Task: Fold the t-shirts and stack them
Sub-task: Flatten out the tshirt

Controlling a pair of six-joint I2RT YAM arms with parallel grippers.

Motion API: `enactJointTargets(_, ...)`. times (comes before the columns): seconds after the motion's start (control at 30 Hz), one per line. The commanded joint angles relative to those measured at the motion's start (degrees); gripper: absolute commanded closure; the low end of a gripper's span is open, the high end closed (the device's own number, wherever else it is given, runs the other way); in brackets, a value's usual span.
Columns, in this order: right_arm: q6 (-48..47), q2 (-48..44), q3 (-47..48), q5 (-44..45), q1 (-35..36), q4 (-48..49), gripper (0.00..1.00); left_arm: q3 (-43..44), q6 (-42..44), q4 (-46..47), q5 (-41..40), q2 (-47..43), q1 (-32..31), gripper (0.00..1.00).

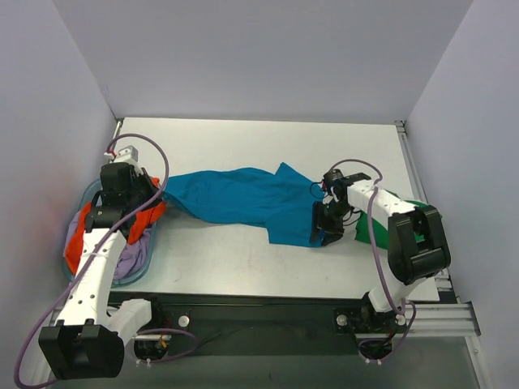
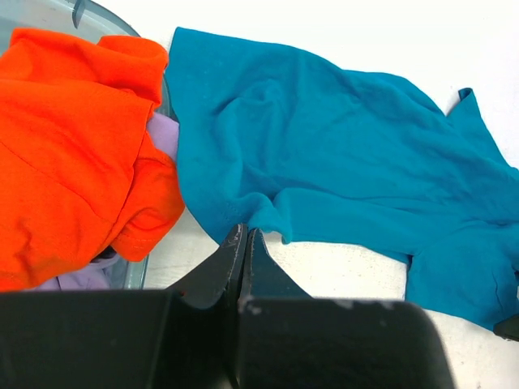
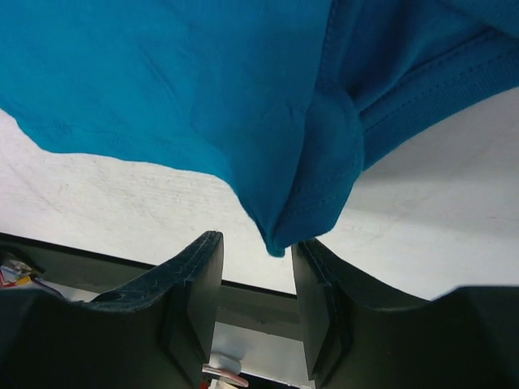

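Observation:
My right gripper grabs the loose corner (image 1: 315,237) of the teal t-shirt (image 1: 243,198) lying on the table next, at its end opposite my left gripper, to spread it flat for folding.
A teal t-shirt (image 1: 243,198) lies stretched across the middle of the table. It also shows in the left wrist view (image 2: 340,146) and the right wrist view (image 3: 203,81). My left gripper (image 1: 156,191) is at the shirt's left end, next to the basket. Its jaws (image 2: 244,235) are shut, with the shirt's near edge pinched at the tips. My right gripper (image 1: 326,227) is at the shirt's right end. It is open (image 3: 255,243), and a corner of teal cloth hangs between the fingers without being clamped.
A clear blue basket (image 1: 87,193) at the left edge holds an orange t-shirt (image 1: 75,243) and a lavender one (image 1: 134,255); both show in the left wrist view (image 2: 73,146) (image 2: 162,130). A green cloth (image 1: 418,207) lies behind the right arm. Grey walls enclose the table.

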Motion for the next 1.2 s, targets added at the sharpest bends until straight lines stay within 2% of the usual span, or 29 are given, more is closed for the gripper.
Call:
enactJointTargets(0.0,0.53,1.16,1.24,1.88,-0.03,-1.2,0.6,0.14,-0.16,0.95,0.52,-1.66,-0.05,1.0)
enactJointTargets(0.27,0.09,4.24,1.59,1.71,0.5,-1.2,0.63,-0.3,0.11,-0.46,-0.53,-3.24,0.04,1.0)
enactJointTargets(0.43,0.09,2.84,1.76,1.35,1.11,-1.64,0.64,-0.3,0.46,-0.81,-0.88,-3.24,0.04,1.0)
enactJointTargets(0.67,0.01,2.92,2.64,1.44,1.46,-3.57,0.73,-0.3,0.81,-0.9,-0.97,-3.07,0.13,1.0)
enactJointTargets(1.17,-0.08,2.48,5.72,3.9,2.87,-10.07,0.69,-1.36,1.25,-1.69,-1.32,-3.59,0.04,1.0)
